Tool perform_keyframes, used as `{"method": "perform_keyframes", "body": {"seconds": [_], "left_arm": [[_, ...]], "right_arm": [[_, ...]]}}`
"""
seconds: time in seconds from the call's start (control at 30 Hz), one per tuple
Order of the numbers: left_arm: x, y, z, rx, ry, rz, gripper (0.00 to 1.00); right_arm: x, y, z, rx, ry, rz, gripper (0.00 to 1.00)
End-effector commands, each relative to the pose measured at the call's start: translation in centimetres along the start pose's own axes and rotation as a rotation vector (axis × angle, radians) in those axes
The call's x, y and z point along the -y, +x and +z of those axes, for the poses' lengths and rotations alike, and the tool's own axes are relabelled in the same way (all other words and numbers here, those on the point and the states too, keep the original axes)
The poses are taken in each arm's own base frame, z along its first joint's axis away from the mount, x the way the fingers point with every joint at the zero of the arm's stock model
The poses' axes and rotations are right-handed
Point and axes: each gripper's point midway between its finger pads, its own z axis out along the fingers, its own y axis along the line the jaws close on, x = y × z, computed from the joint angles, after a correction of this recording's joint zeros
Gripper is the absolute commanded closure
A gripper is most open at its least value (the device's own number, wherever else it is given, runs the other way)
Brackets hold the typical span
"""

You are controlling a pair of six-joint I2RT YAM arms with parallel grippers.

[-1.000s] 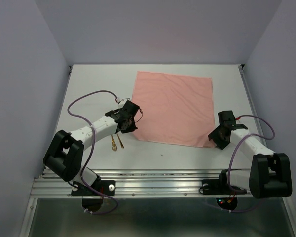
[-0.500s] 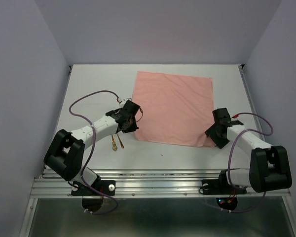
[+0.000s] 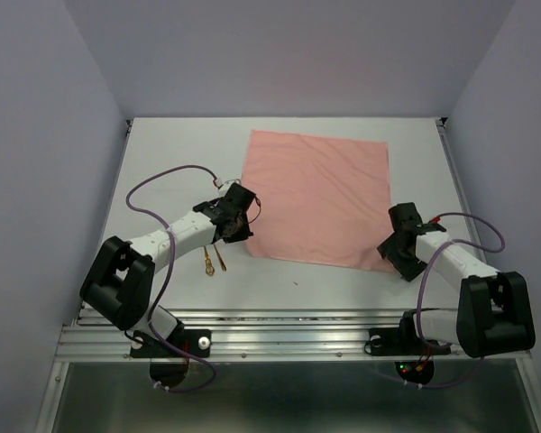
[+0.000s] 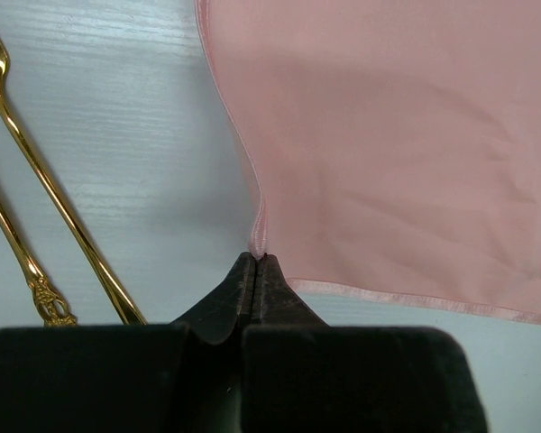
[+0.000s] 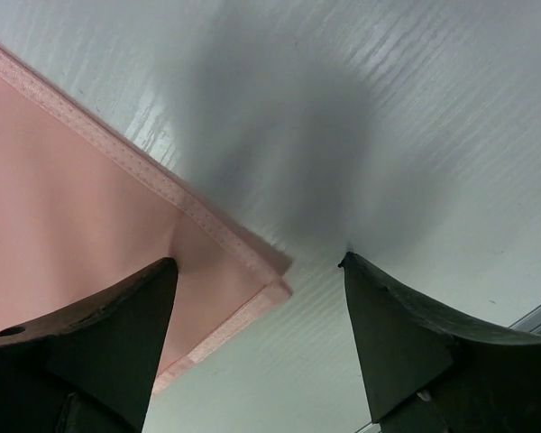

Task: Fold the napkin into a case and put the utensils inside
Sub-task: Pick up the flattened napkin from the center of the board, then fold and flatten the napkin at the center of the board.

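The napkin's corner point(image 5: 263, 284) is between fingers in the right wrist view, one down at the napkin. It is now time for my right gripper to close on it.
The salmon-pink napkin point(image 3: 317, 197) lies spread flat on the white table point(image 3: 180, 149). My left gripper point(image 3: 237, 236) is shut on its near left corner point(image 4: 258, 236); the black fingertips point(image 4: 243, 280) pinch the hem. Two gold utensils point(image 3: 214, 258) lie side by side just left of that gripper, their thin handles point(image 4: 50, 194) showing in the left wrist view. My right gripper point(image 3: 394, 256) is open at the napkin's near right corner point(image 5: 269, 287), which lies between the two fingers point(image 5: 108, 325); the left finger rests over the cloth, the right one over bare table.
Grey walls enclose the table on three sides. A metal rail point(image 3: 288, 336) with both arm bases runs along the near edge. A purple cable point(image 3: 162, 180) loops over the table left of the napkin.
My right gripper has opened wider and shifted slightly left and down toward the napkin's near right corner. The left gripper and napkin have stayed still.
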Motion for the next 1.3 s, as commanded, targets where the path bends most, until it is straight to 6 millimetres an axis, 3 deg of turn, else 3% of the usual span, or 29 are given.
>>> {"method": "perform_keyframes", "body": {"seconds": [0.0,0.13,0.3,0.43,0.57,0.9,1.03,1.07,1.13,1.17,1.2,1.23,1.27], "left_arm": [[0.5,-1.2,-0.9,0.043,0.015,0.007,1.0],[0.2,-1.3,-0.9,0.046,0.004,0.011,1.0],[0.0,-1.3,-1.0,0.047,-0.005,0.012,1.0],[0.0,-1.2,-1.0,0.046,0.0,0.009,1.0],[-0.1,-1.2,-1.0,0.046,-0.008,0.011,1.0],[-0.2,-1.6,-1.8,0.06,-0.002,0.01,1.0],[0.4,-3.8,-3.8,0.115,0.004,0.014,1.0],[0.4,-4.3,-4.4,0.129,0.005,0.01,1.0],[1.3,-6.7,-6.5,0.188,0.054,-0.006,1.0],[2.5,-8.5,-8.4,0.226,0.116,-0.013,1.0],[2.9,-9.5,-9.1,0.242,0.138,-0.018,1.0],[2.9,-11.0,-10.4,0.278,0.154,-0.036,1.0],[3.8,-13.5,-12.8,0.343,0.189,-0.049,1.0]], "right_arm": [[1.1,2.4,0.7,-0.072,0.002,-0.001,0.28],[0.1,2.9,1.0,-0.099,-0.054,-0.017,0.42],[-0.2,2.9,1.2,-0.099,-0.054,-0.032,0.48],[-0.4,2.7,1.0,-0.096,-0.063,-0.025,0.62],[-0.5,2.2,0.4,-0.079,-0.074,-0.015,0.67],[-1.5,0.2,-2.2,-0.02,-0.142,0.013,0.96],[-3.7,-2.8,-5.7,0.059,-0.24,-0.023,0.99],[-5.2,-4.9,-8.1,0.115,-0.305,-0.009,0.99],[-6.0,-7.5,-10.6,0.199,-0.334,-0.021,0.99],[-7.1,-9.9,-13.5,0.27,-0.385,-0.001,0.99],[-7.6,-11.0,-14.9,0.304,-0.408,-0.002,0.99],[-8.0,-12.2,-16.3,0.345,-0.427,-0.016,0.99],[-9.1,-14.3,-19.3,0.404,-0.48,0.001,0.99]]}}
